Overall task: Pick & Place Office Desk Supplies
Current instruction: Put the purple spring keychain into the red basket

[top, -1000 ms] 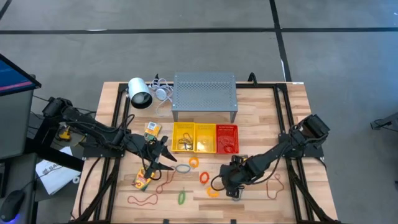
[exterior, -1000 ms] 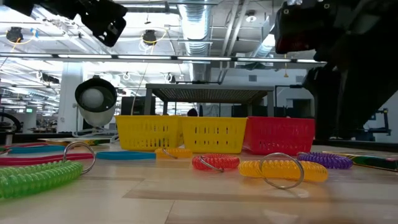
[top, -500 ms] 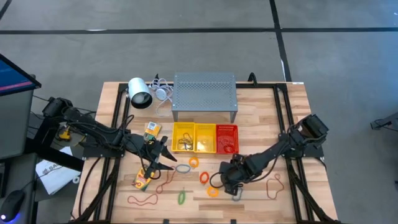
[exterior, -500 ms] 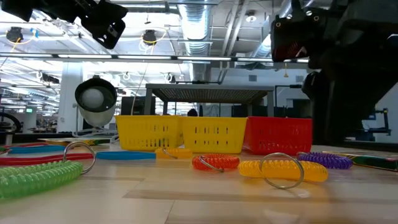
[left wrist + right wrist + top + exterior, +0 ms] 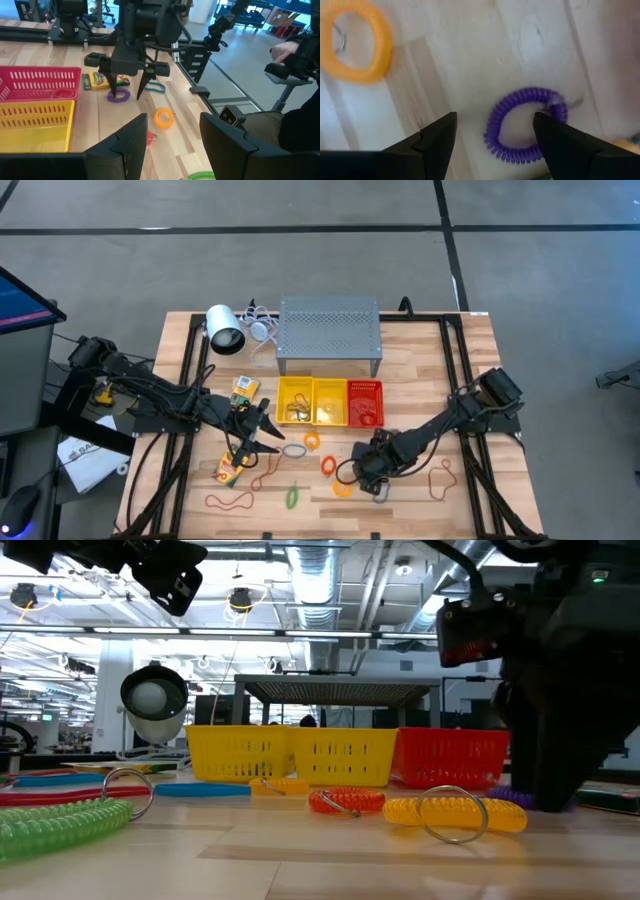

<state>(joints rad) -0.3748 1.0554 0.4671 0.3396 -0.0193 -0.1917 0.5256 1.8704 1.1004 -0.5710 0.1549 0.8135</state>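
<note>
My right gripper should close now, and it would hold the purple coil ring. My fingers reach down on both sides of its coil (image 5: 493, 126), one into the hole (image 5: 519, 127) and one outside.
A purple coil ring (image 5: 495, 124) lies flat on the wooden table, and my right gripper (image 5: 495, 116) stands open over it, pointing steeply down. One fingertip (image 5: 113, 94) is over the ring's (image 5: 122, 96) hole or rim, and the other is outside. The high view shows this gripper (image 5: 372, 472) right of centre near the front. My left gripper (image 5: 268, 430) hovers open above the table left of centre, with nothing between its fingers. Orange rings (image 5: 312, 441), a green ring (image 5: 292, 497), crayon boxes (image 5: 230, 470) and rubber bands (image 5: 228, 502) lie loose on the table. My right gripper comes at the purple ring from above, with one fingertip (image 5: 547, 122) overlapping the ring's rim (image 5: 559, 111). Whether that finger touches the ring I cannot tell. The ring lies flat on the table.
Two yellow baskets (image 5: 313, 401) and a red basket (image 5: 365, 402) stand in a row mid-table before the grey perforated stand (image 5: 330, 335). A white lamp (image 5: 225, 330) is at the far left. Another crayon box (image 5: 100, 80) lies close beside my right gripper. A yellow-orange ring (image 5: 343, 488) lies to its left.
My right gripper has come down a little toward the purple ring and stayed open. Nothing on the table has moved.
</note>
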